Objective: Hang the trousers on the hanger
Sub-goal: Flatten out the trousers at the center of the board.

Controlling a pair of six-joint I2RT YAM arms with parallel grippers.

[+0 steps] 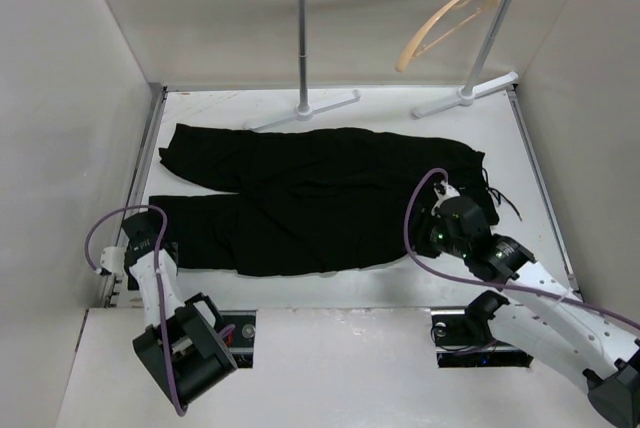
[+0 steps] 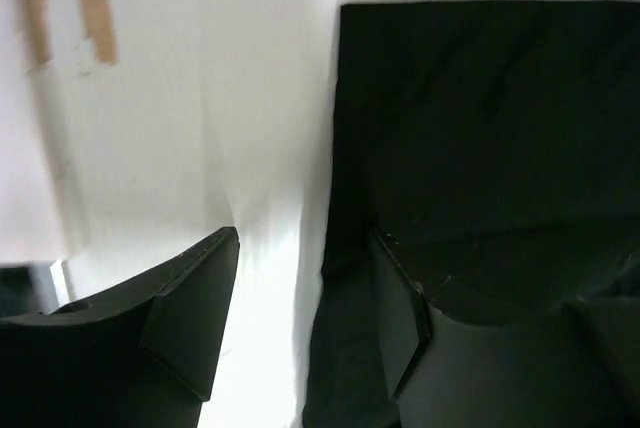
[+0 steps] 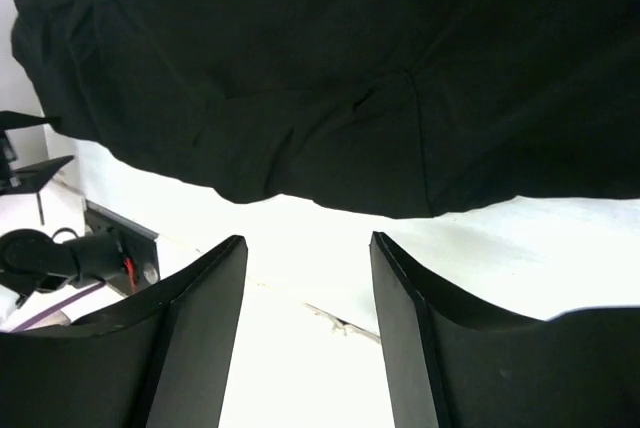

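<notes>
My right gripper grabs the trousers' near waist corner (image 1: 428, 247) (image 3: 368, 198) next, to fold the near leg onto the far one for hanging.
The black trousers (image 1: 320, 198) lie flat across the white table, legs to the left and waist to the right. The light tan hanger (image 1: 447, 20) hangs tilted on the white rail at the back right. My left gripper (image 1: 166, 250) is open at the near leg's cuff. In the left wrist view the gripper (image 2: 305, 278) straddles the cloth's edge (image 2: 480, 128), the right finger (image 2: 400, 318) over the fabric. My right gripper (image 1: 434, 232) is open and empty by the waist end. In the right wrist view the gripper (image 3: 305, 248) hovers over bare table just short of the trousers (image 3: 350, 78).
The white rail stand (image 1: 302, 38) has feet on the table at the back (image 1: 465, 98). White enclosure walls close in left, right and behind. Cable openings (image 1: 460, 333) sit at the table's near edge by the arm bases.
</notes>
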